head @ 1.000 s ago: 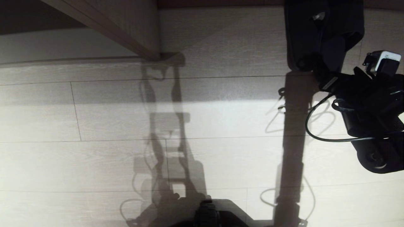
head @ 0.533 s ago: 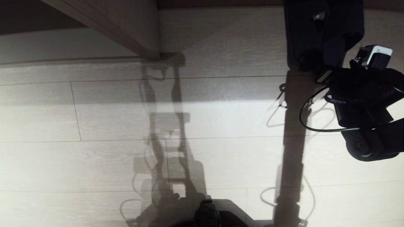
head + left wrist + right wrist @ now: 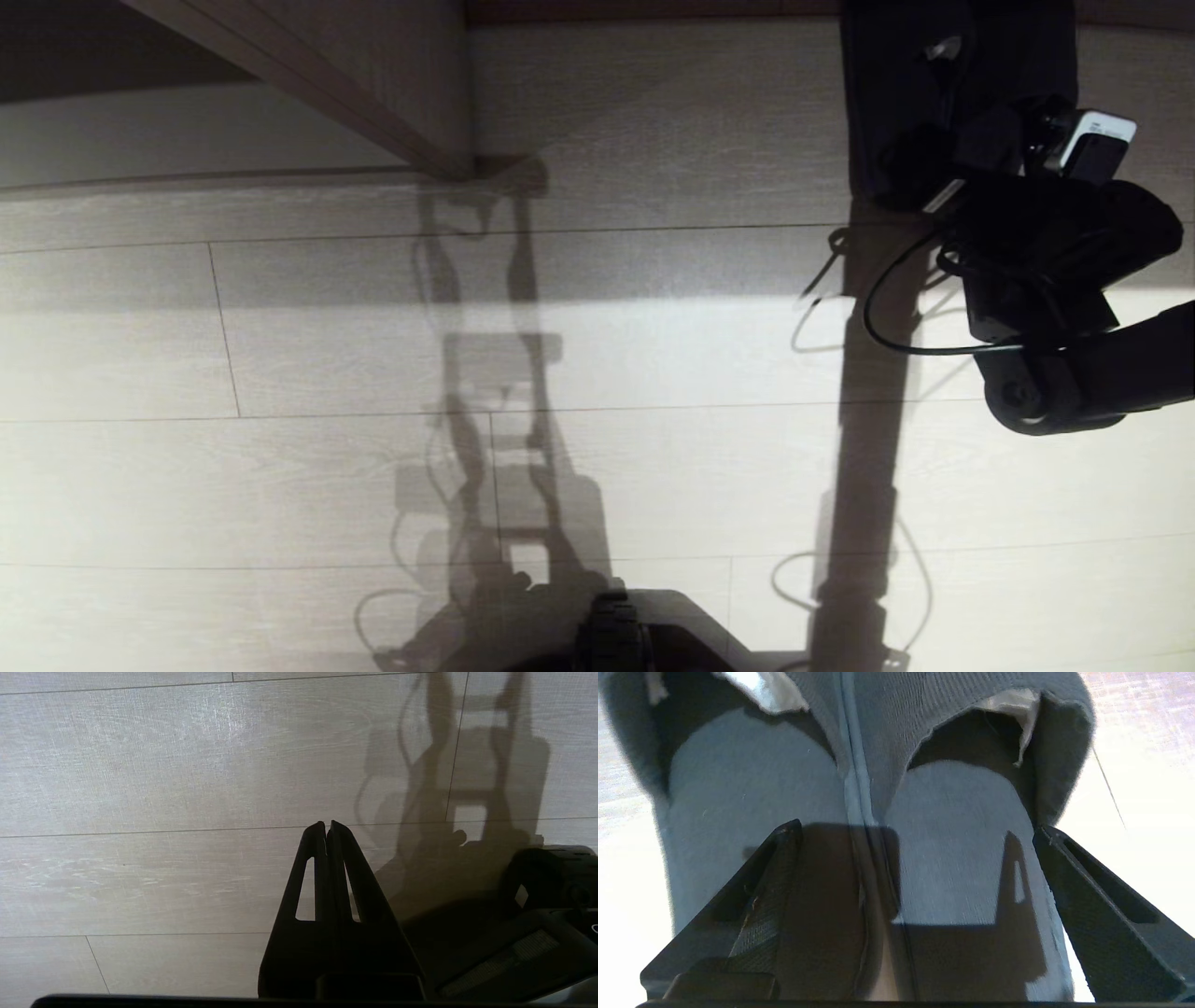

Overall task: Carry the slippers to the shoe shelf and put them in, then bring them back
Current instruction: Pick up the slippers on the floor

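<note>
Next, my right gripper will take hold of the pair [image 3: 752,788] by their adjoining inner sides to carry both slippers together.
The slippers [image 3: 896,84], a dark pair lying side by side, rest on the pale floor at the far right of the head view. My right gripper [image 3: 943,149] reaches over their near end, open. In the right wrist view its two fingers straddle the pair [image 3: 752,788]: one fingertip lies over the one slipper's blue-grey insole, the other stands at the outer edge of the second slipper [image 3: 962,812]. The gripper [image 3: 917,829] is not closed on anything. The shoe shelf [image 3: 373,84] with its slanted panel shows at the far left. My left gripper [image 3: 327,823] hangs shut over bare floor, empty.
The floor is pale wood planks, part sunlit, part in shadow. A black cable [image 3: 878,327] loops off my right wrist. My dark base [image 3: 644,635] shows at the near edge. The shelf's pale base board [image 3: 140,131] runs along the far left.
My right arm has moved forward and to the left, bringing the open gripper further over the slippers. The slippers and the left arm have not moved.
</note>
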{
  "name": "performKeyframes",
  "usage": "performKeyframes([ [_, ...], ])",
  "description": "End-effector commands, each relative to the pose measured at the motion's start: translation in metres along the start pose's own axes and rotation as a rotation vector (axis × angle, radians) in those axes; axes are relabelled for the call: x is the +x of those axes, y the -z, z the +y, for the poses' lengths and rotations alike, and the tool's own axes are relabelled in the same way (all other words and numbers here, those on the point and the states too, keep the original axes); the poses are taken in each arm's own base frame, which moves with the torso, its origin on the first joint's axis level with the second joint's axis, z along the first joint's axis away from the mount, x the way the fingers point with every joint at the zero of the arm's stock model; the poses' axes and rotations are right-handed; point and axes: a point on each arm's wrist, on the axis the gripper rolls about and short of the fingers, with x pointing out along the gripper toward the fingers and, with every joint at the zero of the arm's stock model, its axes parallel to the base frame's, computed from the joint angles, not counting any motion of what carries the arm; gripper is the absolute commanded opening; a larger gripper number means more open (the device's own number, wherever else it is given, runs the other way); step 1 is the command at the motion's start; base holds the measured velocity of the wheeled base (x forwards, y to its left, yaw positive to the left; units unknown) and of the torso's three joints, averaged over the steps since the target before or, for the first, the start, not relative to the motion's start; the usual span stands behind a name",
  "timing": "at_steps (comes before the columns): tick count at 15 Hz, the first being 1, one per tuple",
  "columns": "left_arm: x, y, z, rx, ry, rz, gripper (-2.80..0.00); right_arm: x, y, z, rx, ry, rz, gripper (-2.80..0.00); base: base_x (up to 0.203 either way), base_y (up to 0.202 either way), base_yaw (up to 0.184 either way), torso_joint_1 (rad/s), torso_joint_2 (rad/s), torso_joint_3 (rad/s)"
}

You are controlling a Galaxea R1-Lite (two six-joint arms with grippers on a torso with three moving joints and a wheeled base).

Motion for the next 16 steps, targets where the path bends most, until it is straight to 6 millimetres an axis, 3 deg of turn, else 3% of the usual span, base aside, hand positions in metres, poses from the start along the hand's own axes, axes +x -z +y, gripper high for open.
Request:
performKeyframes([
  [1,0.0,0.0,0.0,0.0,-0.001,-0.001,-2.8,0.005,0.008,0.002,0.002,0.003,-0.012,0.0,0.0,0.0,0.0,0.0,0.0,0.0],
  [16,0.0,0.0,0.0,0.0,-0.001,0.0,-2.8,0.044,0.003,0.014,0.019,0.013,-0.188,0.0,0.0,0.0,0.0,0.0,0.0,0.0],
])
